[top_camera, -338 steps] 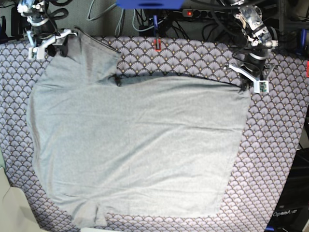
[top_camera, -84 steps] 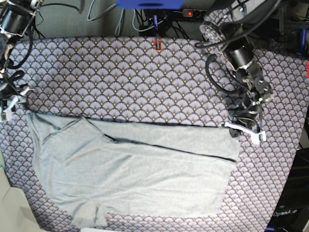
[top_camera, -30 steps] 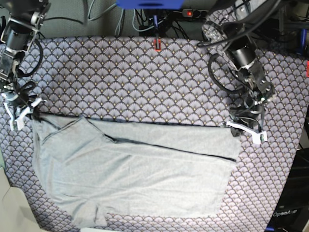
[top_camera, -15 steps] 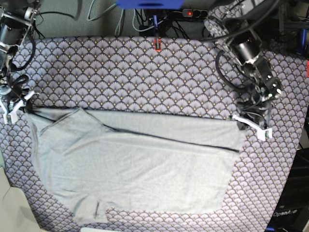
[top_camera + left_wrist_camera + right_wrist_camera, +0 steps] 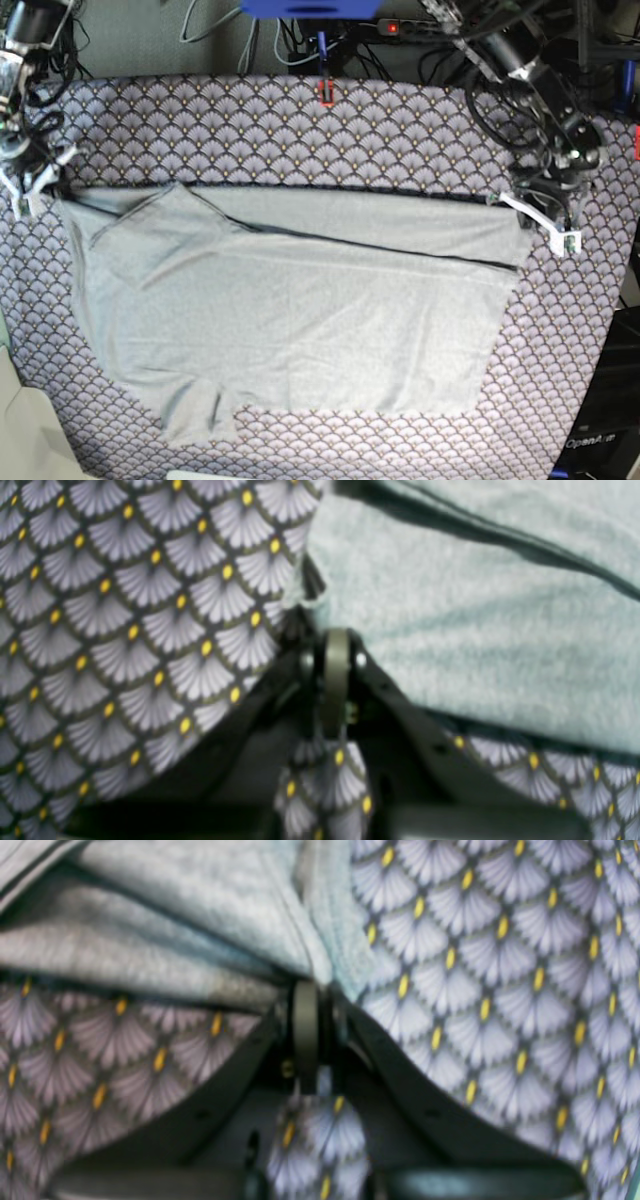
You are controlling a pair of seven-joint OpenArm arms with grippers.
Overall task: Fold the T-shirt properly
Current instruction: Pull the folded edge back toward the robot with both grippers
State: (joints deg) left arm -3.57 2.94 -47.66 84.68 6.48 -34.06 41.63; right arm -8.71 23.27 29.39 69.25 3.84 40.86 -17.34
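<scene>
The T-shirt's held corner [image 5: 515,218] is still well short of the back part of the tablecloth by the red clip, so I will drag the T-shirt's corner back before I open my left gripper.
The light grey T-shirt [image 5: 290,310] lies spread on the purple scallop-patterned tablecloth [image 5: 330,140], its upper part folded over with a dark seam line across it. My left gripper [image 5: 535,218], on the right of the base view, is shut on the shirt's upper right corner. In the left wrist view the left gripper [image 5: 336,641] pinches the fabric edge [image 5: 475,630]. My right gripper [image 5: 38,185], on the left of the base view, is shut on the upper left corner. The right wrist view shows the right gripper [image 5: 306,989] with bunched fabric [image 5: 200,915] between its jaws.
Cables and a power strip [image 5: 400,27] run behind the table's back edge. A small red clip [image 5: 325,92] sits at the back middle of the cloth. A pale object [image 5: 25,430] is at the front left corner.
Both grippers have moved toward the back of the table and slightly outward, pulling the shirt's folded top edge with them. The shirt now lies further back and stretched wider.
</scene>
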